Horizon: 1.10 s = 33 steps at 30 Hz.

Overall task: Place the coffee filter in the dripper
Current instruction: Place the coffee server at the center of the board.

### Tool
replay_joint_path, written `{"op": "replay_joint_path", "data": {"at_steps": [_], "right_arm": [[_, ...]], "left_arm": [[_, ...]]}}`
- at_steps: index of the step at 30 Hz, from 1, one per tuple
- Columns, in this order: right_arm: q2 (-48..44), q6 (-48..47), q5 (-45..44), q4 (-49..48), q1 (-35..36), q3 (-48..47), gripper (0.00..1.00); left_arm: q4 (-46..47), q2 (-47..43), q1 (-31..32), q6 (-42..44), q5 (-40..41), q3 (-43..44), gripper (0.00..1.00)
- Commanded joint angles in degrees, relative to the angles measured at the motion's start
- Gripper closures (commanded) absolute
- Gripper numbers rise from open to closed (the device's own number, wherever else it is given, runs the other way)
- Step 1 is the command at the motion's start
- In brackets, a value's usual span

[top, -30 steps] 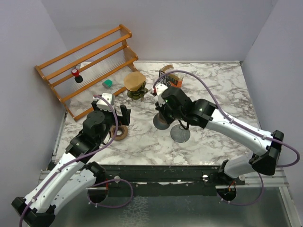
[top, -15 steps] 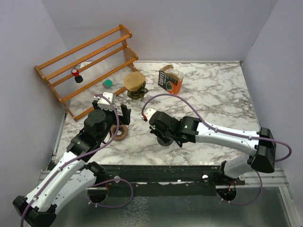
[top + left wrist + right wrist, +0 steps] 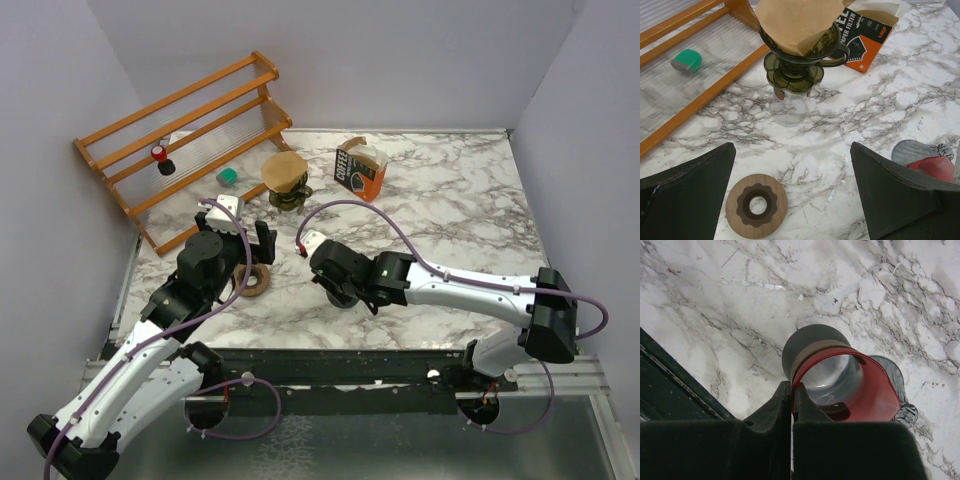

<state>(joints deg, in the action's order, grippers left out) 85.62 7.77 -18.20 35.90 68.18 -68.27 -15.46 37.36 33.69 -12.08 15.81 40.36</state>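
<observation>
The cup's base is just above flat, open marble and the cup would land there, so it is time for my right gripper to release the cup.
A brown paper coffee filter sits in the dark green dripper on a glass carafe at the back of the table. The left wrist view shows the filter inside the dripper. My left gripper is open and empty, near side of the dripper, over a wooden ring; its jaws stand wide apart. My right gripper is shut on the rim of a red and grey cup, tilted just above the marble near the front edge.
An orange and black filter box stands open to the right of the dripper. A wooden rack lies at the back left with a green object and a red-topped item. A grey disc lies beside the cup.
My right gripper has carried the cup from mid-table toward the near edge and slightly left. The left arm has not moved.
</observation>
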Motion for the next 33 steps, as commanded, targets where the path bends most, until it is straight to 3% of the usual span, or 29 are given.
{"op": "replay_joint_path", "data": {"at_steps": [1, 20, 33], "right_arm": [[1.06, 0.92, -1.42, -2.46, 0.71, -0.11, 0.99], [1.65, 2.25, -1.76, -1.59, 0.81, 1.12, 0.86], [-2.51, 1.51, -4.17, -1.33, 0.88, -0.5, 0.65]], "left_arm": [[1.16, -0.27, -0.47, -0.49, -1.44, -0.77, 0.01], [1.05, 0.27, -0.56, -0.58, -1.5, -0.75, 0.01], [-0.01, 2.25, -0.7, -0.93, -0.79, -0.33, 0.01]]}}
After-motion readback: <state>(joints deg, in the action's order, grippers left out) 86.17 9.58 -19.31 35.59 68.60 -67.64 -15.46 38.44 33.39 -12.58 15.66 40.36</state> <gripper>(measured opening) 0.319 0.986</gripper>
